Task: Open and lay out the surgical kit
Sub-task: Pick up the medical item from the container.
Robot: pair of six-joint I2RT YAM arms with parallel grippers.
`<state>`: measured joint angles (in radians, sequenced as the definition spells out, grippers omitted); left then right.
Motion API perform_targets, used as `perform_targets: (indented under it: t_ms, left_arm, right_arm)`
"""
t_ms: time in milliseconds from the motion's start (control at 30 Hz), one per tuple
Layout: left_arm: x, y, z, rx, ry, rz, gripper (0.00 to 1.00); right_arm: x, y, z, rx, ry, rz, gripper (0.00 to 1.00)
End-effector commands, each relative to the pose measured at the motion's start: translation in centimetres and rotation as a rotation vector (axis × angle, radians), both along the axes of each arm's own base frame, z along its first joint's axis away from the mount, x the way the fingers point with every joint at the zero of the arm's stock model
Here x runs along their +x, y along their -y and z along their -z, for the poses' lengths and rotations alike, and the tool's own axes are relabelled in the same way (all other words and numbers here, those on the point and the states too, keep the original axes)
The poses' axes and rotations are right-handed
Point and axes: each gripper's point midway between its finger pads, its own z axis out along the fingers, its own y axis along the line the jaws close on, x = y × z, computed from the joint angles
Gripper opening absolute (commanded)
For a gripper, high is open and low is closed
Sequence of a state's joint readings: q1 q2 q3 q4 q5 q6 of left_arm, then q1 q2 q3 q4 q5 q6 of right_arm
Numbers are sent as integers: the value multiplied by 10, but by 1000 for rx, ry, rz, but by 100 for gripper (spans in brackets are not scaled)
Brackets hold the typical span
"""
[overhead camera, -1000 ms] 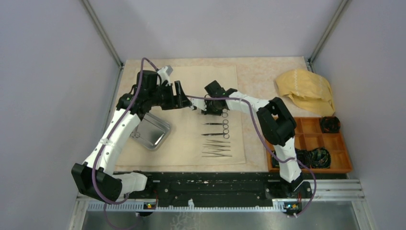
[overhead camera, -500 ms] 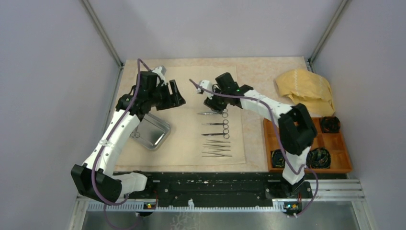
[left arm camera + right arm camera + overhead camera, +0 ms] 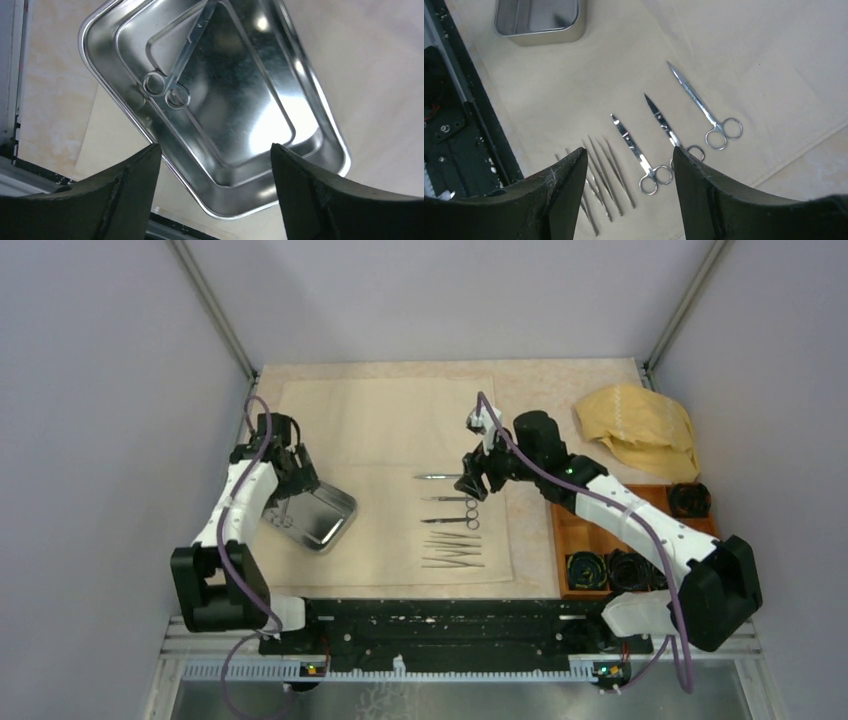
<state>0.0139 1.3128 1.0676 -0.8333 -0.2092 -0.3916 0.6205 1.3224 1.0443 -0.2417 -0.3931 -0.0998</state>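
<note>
My left gripper is to grab the scissors next across the stems, between the pivot and the rings. The ring end then stays free for the handover to my right gripper.
The cream cloth sheet [image 3: 390, 430] lies spread flat. The steel tray [image 3: 335, 527] sits on its left edge and holds one pair of scissors [image 3: 172, 87]. Three scissors [image 3: 450, 499] and several tweezers [image 3: 452, 550] lie in a row on the cloth's right half. They also show in the right wrist view as scissors [image 3: 706, 107] and tweezers [image 3: 606, 172]. My left gripper [image 3: 293, 480] hangs open and empty over the tray [image 3: 310, 107]. My right gripper [image 3: 476, 478] is open and empty above the scissors' ring ends.
A mustard-yellow cloth [image 3: 640, 428] lies at the back right. An orange compartment box [image 3: 705, 537] with black coils stands at the right, under my right arm. A black rail [image 3: 450, 625] runs along the near edge. The walls stand close on both sides.
Both arms have drawn apart from the middle of the cloth. My left gripper swung left and nearer, over the tray. My right gripper lifted off the top scissors and moved right.
</note>
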Motion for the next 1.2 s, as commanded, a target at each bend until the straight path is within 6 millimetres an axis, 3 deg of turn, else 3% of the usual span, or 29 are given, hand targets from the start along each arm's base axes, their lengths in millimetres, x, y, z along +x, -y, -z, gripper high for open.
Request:
perform_targets:
  t_ms: [0, 100, 233, 333, 433, 567, 700, 933, 1033, 1167]
  left_arm:
    - [25, -25, 21, 51, -64, 75, 83]
    - [45, -41, 33, 93, -98, 114, 75]
    - [60, -57, 52, 15, -157, 131, 79]
    - [69, -59, 62, -51, -213, 132, 81]
    - [80, -48, 69, -123, -197, 163, 79]
    - [84, -51, 82, -113, -212, 154, 76]
    - [75, -57, 100, -87, -270, 144, 72]
    - [53, -49, 110, -119, -300, 118, 32]
    - [42, -43, 110, -140, -310, 105, 21]
    - [41, -31, 102, -206, -282, 92, 14]
  right_arm:
    - [-22, 3, -18, 83, -18, -6, 64]
    - [-20, 11, -12, 53, 4, 14, 64]
    - [-12, 17, -10, 33, 11, 42, 64]
    - [-6, 21, -10, 31, 11, 58, 64]
    - [-2, 20, -9, 21, 7, 59, 64]
    - [1, 14, -6, 19, -20, 50, 64]
    - [6, 11, 0, 2, -47, 48, 64]
    - [7, 31, 14, -145, -73, 83, 64]
    - [-3, 44, 22, -198, -100, 94, 64]
    - [-12, 53, 38, -242, -136, 98, 64]
